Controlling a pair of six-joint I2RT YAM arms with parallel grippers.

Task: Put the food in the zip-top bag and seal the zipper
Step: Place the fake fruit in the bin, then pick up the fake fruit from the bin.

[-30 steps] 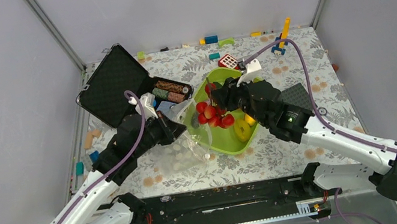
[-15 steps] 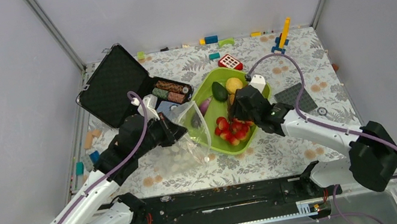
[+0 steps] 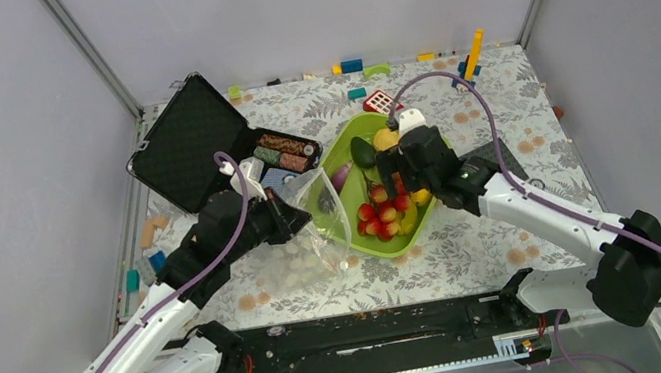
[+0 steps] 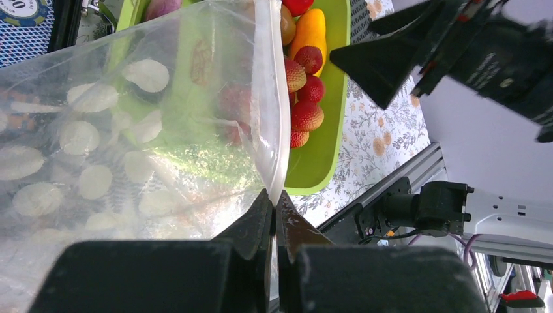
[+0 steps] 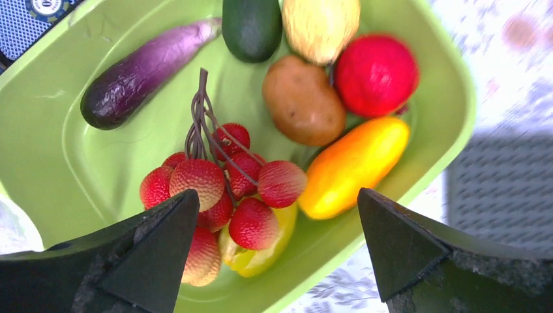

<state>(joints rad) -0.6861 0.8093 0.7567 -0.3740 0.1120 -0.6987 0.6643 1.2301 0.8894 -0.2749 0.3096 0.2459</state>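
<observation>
My right gripper grabs the bunch of red lychees by its gathered stems next, so the fruit hangs free to enter the zip-top bag.
The food lies in a lime-green tray: a bunch of red lychees, purple eggplant, dark avocado, brown potato, red apple, orange mango and a yellowish ball. My right gripper hangs open just above the lychees, holding nothing. The clear zip-top bag with white dots stands at the tray's left side. My left gripper is shut on its mouth edge, where the whitish zipper runs. The slider tab is not in view.
An open black case with poker chips stands behind the left arm. A grey studded plate lies right of the tray, a red toy behind it. Small blocks are scattered along the far and left edges.
The right gripper brought the lychee bunch from near the bag's mouth to the tray's near side, then opened wide and let it go. The left arm and bag held still.
</observation>
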